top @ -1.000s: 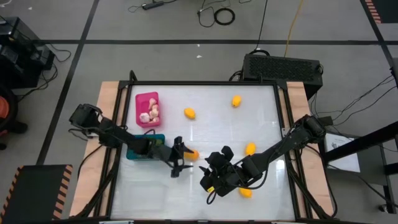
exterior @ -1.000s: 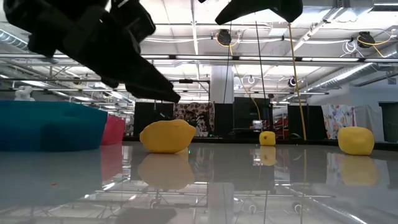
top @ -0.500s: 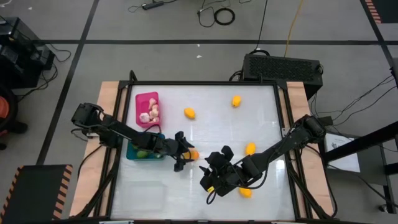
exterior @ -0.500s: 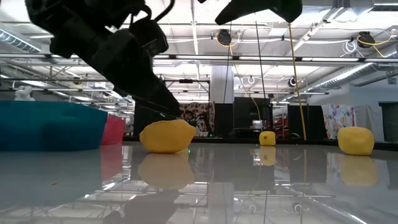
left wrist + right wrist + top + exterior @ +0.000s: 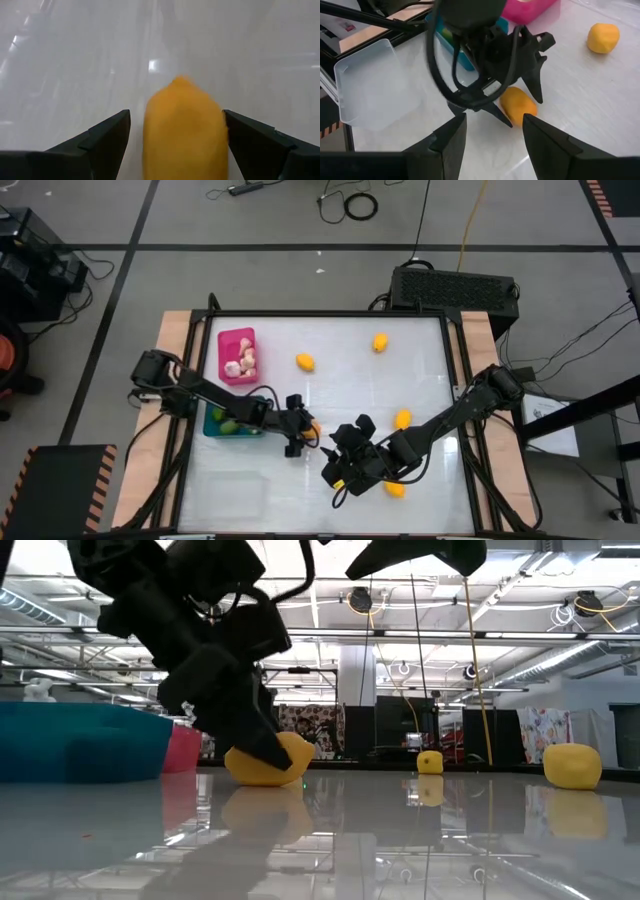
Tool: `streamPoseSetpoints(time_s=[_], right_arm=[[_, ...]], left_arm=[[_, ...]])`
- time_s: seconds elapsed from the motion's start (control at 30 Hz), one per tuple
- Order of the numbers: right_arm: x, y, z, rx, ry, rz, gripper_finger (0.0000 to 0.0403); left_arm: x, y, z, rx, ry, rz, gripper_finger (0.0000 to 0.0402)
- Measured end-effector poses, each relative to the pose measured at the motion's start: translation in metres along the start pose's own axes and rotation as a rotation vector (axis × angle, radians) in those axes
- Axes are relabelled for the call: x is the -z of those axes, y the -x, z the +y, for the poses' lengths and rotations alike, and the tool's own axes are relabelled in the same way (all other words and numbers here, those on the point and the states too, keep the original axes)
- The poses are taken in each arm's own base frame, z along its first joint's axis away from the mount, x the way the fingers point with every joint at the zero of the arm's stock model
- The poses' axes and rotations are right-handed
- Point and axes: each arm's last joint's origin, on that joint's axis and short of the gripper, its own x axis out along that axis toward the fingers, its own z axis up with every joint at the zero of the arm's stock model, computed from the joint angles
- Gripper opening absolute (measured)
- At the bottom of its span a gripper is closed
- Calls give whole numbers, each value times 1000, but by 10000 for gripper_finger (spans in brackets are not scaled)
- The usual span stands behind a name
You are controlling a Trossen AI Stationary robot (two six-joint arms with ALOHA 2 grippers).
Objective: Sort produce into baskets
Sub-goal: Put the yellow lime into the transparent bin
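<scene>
The yellow-orange fruit needs to be sorted into the clear basket point(image 5: 229, 490), so my left gripper needs to grab it next by its rounded sides.
My left gripper point(image 5: 306, 430) is open and low over the table's middle. Its two fingers stand on either side of a yellow-orange oval fruit point(image 5: 182, 130), which lies on the table; the fruit also shows in the right wrist view point(image 5: 518, 104). I see no touch. My right gripper point(image 5: 341, 468) is open and empty, just to the near right of that fruit. The pink basket point(image 5: 237, 338) holds pale bulbs. The teal basket point(image 5: 212, 426) holds green ovals. The clear basket point(image 5: 372, 85) shows in the right wrist view.
More yellow fruits lie on the table: one in the middle toward the far edge point(image 5: 305, 362), one at the far right point(image 5: 380, 342), one at the right point(image 5: 402, 419) and one near the front edge point(image 5: 396, 489). The two grippers are close together.
My left gripper has gone toward the table's right edge and down toward the yellow fruit. Its open fingers now stand on either side of the fruit. The fruit has stayed where it was.
</scene>
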Motion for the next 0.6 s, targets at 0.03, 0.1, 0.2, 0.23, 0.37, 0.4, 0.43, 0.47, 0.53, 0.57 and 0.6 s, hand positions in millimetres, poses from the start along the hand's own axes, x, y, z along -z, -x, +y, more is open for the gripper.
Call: streamPoseSetpoints(time_s=[0.03,0.1,0.2,0.23,0.37,0.4,0.43,0.47,0.53,0.57,0.6], right_arm=[[0,0,0,0,0,0,187],[0,0,0,-1,-1,-1,187],[0,0,0,-2,-3,-1,187],[0,0,0,-2,-3,-2,187],[0,0,0,-2,-3,-1,187],[0,0,0,-2,-3,-1,187],[0,0,0,-2,-3,-1,187],[0,0,0,-2,-2,-1,187],[0,0,0,-2,-2,-1,187],[0,0,0,-2,-2,-1,187],[0,0,0,-2,-2,-1,187]], left_arm=[[1,-1,1,2,2,12,317],[3,-1,1,7,0,28,317],[3,-1,0,22,-1,33,317],[3,-1,0,27,-1,33,317],[3,-1,0,29,-7,29,317],[3,-1,0,29,-8,29,317],[3,-1,0,30,-8,29,317],[3,-1,0,30,-8,29,315],[3,-1,0,30,-11,26,304],[3,-1,0,30,-16,26,295],[3,-1,0,30,-18,26,285]])
